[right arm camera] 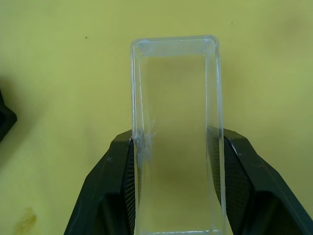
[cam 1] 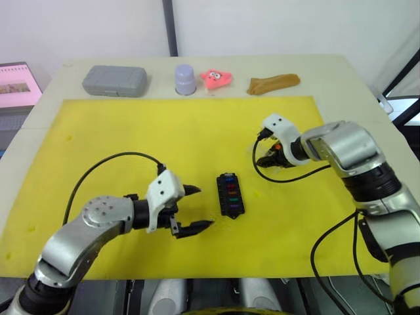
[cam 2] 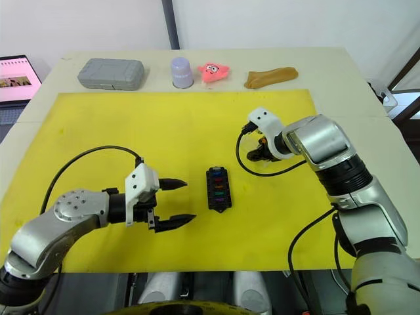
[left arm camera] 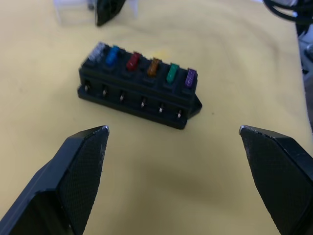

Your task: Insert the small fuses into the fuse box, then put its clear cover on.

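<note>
My left gripper will grab the black fuse box by its tab end [left arm camera: 196, 106] next. That will keep it steady for the box's clear cover [left arm camera: 73, 13].
The black fuse box [cam 1: 230, 195] lies on the yellow mat [cam 1: 131, 131], a little right of the mat's centre. Several small fuses [left arm camera: 144, 63] stand in a row in its slots: pale grey, blue, red, amber, green and purple. My left gripper [cam 1: 205, 207] is open just left of the box, its fingertips [left arm camera: 88, 147] spread wide and holding nothing. To the right and farther back, my right gripper [cam 1: 266, 157] is shut on the clear cover [right arm camera: 176, 98], pinching its two long sides just above the mat.
Along the table's far edge stand a grey case [cam 1: 114, 81], a lavender cup [cam 1: 185, 79], a pink toy [cam 1: 215, 79] and a brown lump [cam 1: 273, 83]. A screen [cam 1: 16, 85] sits off the table's left. Black cables loop beside both wrists.
</note>
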Action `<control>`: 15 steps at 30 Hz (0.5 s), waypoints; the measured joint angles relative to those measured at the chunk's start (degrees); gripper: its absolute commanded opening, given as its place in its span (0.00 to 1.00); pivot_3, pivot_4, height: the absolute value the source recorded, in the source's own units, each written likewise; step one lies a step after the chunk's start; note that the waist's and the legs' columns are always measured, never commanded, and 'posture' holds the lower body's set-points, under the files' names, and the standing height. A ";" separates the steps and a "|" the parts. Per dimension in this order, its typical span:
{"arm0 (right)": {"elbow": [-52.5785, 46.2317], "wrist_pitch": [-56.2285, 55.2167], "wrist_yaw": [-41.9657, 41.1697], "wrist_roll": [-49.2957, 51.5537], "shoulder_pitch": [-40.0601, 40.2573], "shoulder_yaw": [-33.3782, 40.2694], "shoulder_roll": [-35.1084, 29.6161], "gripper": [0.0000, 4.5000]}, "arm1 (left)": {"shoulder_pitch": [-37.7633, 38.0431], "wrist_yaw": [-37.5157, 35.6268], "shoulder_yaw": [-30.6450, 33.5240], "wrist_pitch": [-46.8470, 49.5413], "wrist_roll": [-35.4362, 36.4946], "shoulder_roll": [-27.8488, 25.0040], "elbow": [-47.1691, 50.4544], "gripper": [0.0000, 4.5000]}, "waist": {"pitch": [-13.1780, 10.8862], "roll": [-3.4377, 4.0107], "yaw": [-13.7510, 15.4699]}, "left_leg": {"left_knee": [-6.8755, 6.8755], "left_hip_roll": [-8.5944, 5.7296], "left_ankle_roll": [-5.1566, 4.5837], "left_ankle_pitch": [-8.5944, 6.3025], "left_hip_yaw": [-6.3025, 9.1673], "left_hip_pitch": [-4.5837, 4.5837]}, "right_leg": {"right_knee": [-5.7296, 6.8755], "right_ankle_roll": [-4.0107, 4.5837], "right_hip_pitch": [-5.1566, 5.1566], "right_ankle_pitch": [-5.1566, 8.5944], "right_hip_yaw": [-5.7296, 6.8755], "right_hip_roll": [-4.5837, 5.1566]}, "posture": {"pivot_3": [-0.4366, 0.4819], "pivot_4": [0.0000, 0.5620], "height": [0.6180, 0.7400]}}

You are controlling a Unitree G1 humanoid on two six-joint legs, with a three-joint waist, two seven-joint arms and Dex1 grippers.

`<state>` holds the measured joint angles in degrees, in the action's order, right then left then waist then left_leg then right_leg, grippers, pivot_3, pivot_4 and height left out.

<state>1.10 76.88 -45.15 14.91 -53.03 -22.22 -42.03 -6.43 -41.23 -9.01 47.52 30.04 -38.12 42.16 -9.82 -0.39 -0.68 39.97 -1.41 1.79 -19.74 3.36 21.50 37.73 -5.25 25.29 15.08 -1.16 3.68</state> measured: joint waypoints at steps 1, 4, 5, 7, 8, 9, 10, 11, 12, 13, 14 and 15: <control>0.00 -0.06 -0.20 0.00 -0.32 0.00 -0.08 0.37 | 0.08 1.39 -1.40 0.88 -0.55 0.47 0.60 1.00 | 0.00 0.00 -0.03 | 0.00 0.00 0.00 0.00 0.00 0.01 | 0.00 0.00 0.00 0.00 -0.01 0.00 | 0.48 0.27 1.00; -0.27 0.07 -0.53 0.12 -2.25 0.16 -0.02 0.37 | 1.65 6.09 -4.37 3.21 -2.83 1.09 2.09 1.00 | 0.00 0.00 -0.18 | -0.01 0.02 0.01 0.00 -0.01 -0.01 | 0.00 0.00 0.02 0.00 -0.03 -0.02 | 0.48 0.27 1.00; -0.49 0.24 -0.60 0.25 -2.91 0.31 -0.01 0.37 | 2.21 7.27 -4.98 3.53 -3.48 1.27 2.13 1.00 | 0.00 0.01 -0.21 | -0.03 0.03 0.00 0.00 -0.01 -0.01 | 0.00 0.00 0.04 0.00 -0.03 -0.02 | 0.48 0.27 1.00; -1.07 0.62 -0.97 1.14 -4.44 0.51 0.02 0.37 | 3.32 9.74 -5.86 4.24 -4.39 2.75 2.60 1.00 | 0.00 0.01 -0.15 | -0.03 0.05 0.01 0.00 0.00 0.00 | 0.00 0.00 0.04 0.00 -0.03 -0.01 | 0.48 0.27 1.00; -1.35 0.79 -1.20 1.51 -5.09 0.68 0.02 0.37 | 3.79 10.64 -6.20 4.55 -4.54 3.48 2.79 1.00 | 0.00 0.00 -0.09 | -0.03 0.05 0.00 0.00 0.00 0.00 | 0.00 0.00 0.04 0.00 -0.02 -0.01 | 0.48 0.27 1.00; -1.57 0.92 -1.32 1.77 -5.70 0.79 0.00 0.37 | 3.97 11.70 -6.67 4.90 -4.73 4.06 2.98 1.00 | 0.00 0.00 -0.07 | -0.03 0.04 0.00 0.00 0.00 0.00 | 0.00 0.00 0.03 0.00 -0.02 0.00 | 0.48 0.27 1.00; -1.86 0.92 -1.33 2.08 -6.10 0.99 0.00 0.37 | 4.00 13.02 -7.44 5.16 -5.18 4.99 3.13 1.00 | 0.00 0.01 0.05 | -0.03 0.02 0.00 0.00 0.01 0.00 | -0.01 0.00 0.01 0.00 -0.02 0.00 | 0.48 0.27 1.00; -1.98 0.99 -1.31 2.26 -6.37 1.01 0.11 0.37 | 4.12 14.00 -8.08 5.54 -5.63 5.69 3.26 1.00 | 0.00 0.00 0.12 | -0.01 0.01 0.00 0.00 0.02 0.00 | -0.02 0.00 -0.01 0.00 -0.01 0.00 | 0.48 0.27 1.00; -2.00 1.13 -1.26 2.33 -6.60 1.03 0.27 0.37 | 4.34 14.87 -8.30 5.77 -5.80 6.26 3.35 1.00 | 0.00 0.00 0.09 | -0.01 -0.01 0.00 0.00 0.00 0.00 | -0.03 0.00 -0.02 0.00 -0.02 0.02 | 0.48 0.27 1.00; -2.02 1.42 -1.19 2.40 -6.73 1.08 0.29 0.37 | 4.60 15.96 -8.48 5.98 -5.99 7.20 3.40 1.00 | 0.00 0.00 0.10 | -0.01 -0.03 0.00 0.00 0.00 0.00 | -0.03 0.00 -0.02 0.00 -0.03 0.04 | 0.48 0.27 1.00; -2.03 1.64 -1.14 2.52 -6.78 1.17 0.31 0.37 | 4.75 16.83 -8.95 6.06 -6.28 7.95 3.41 1.00 | 0.00 0.00 0.10 | -0.01 -0.03 0.01 0.01 0.00 0.01 | -0.03 0.00 -0.02 0.00 -0.03 0.04 | 0.48 0.27 1.00; -2.03 1.84 -1.11 2.78 -6.83 1.42 0.33 0.37 | 4.81 17.69 -9.57 6.14 -6.57 8.56 3.41 1.00 | 0.00 0.00 0.11 | -0.01 -0.04 0.01 0.01 0.00 0.01 | -0.04 0.00 -0.02 0.00 -0.03 0.05 | 0.48 0.27 1.00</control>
<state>-0.93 78.72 -46.26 17.68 -59.86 -20.79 -41.70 -1.62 -23.54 -18.58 53.65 23.47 -29.57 45.57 -9.82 -0.39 -0.57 39.97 -1.44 1.80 -19.73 3.36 21.51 37.70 -5.25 25.28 15.08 -1.20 3.73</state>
